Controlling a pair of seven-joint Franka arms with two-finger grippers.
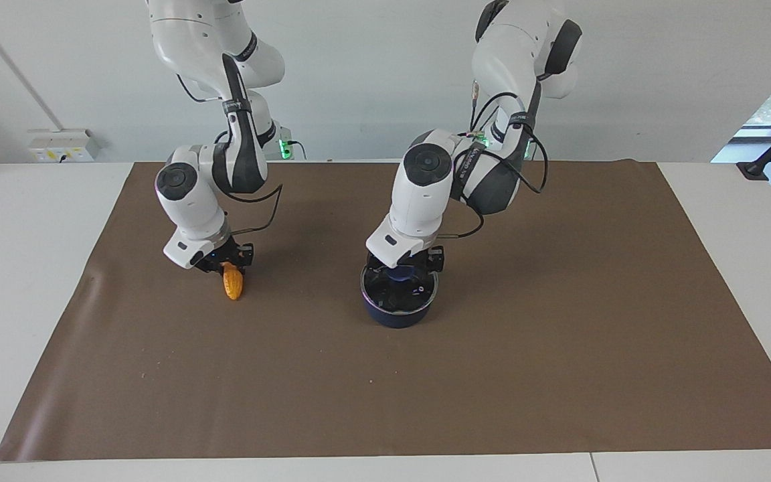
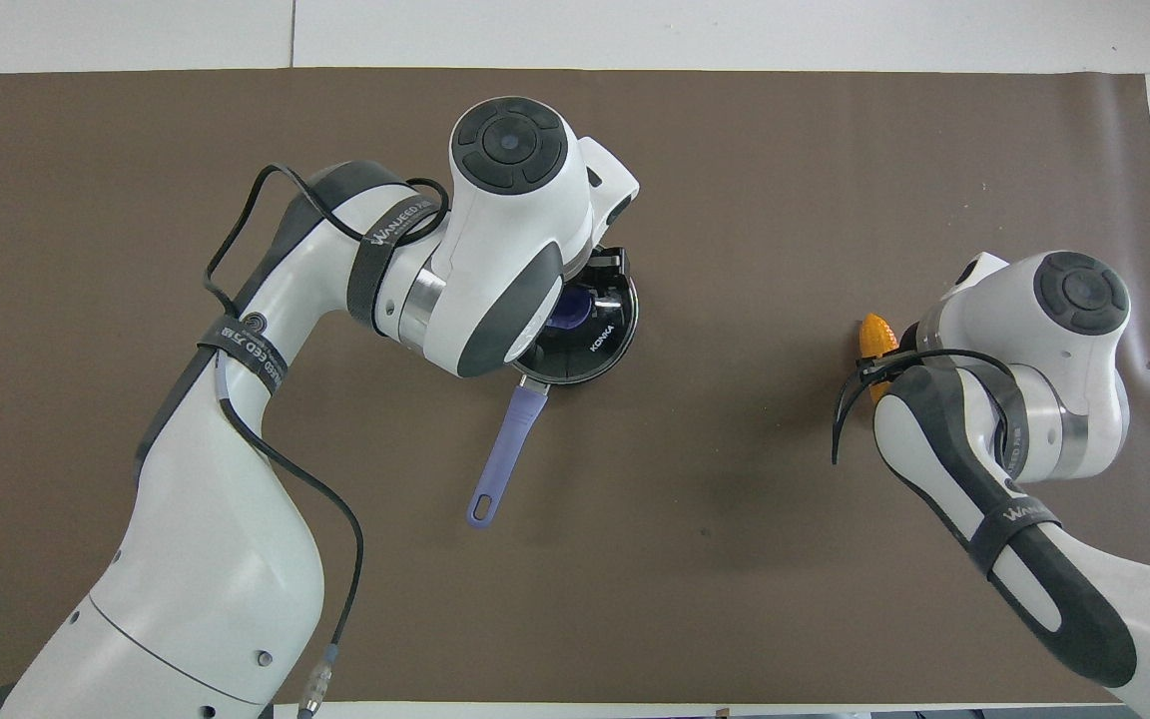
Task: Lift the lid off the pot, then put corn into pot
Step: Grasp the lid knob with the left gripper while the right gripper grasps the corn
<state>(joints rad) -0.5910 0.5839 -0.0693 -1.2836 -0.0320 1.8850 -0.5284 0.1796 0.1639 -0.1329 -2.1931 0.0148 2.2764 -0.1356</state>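
My left gripper is to grab the glass lid next by its narrow blue knob (image 2: 571, 308), since the lid is too wide for the gripper's fingers.
The dark blue pot (image 1: 395, 316) stands mid-mat with its glass lid (image 1: 404, 294) on it, and its long handle (image 2: 500, 454) points toward the robots. My left gripper (image 1: 404, 266) is low over the lid and open, with one finger on each side of the blue knob (image 1: 399, 274). The orange corn (image 1: 233, 286) lies on the mat toward the right arm's end. My right gripper (image 1: 227, 266) is shut on the corn's middle. In the overhead view the wrists hide both grippers, and only the corn's tip (image 2: 875, 335) and part of the lid (image 2: 603, 345) show.
A brown mat (image 1: 559, 301) covers most of the white table (image 1: 747, 221). A white socket box (image 1: 64, 144) sits at the wall by the right arm's end. Black cables hang from both wrists.
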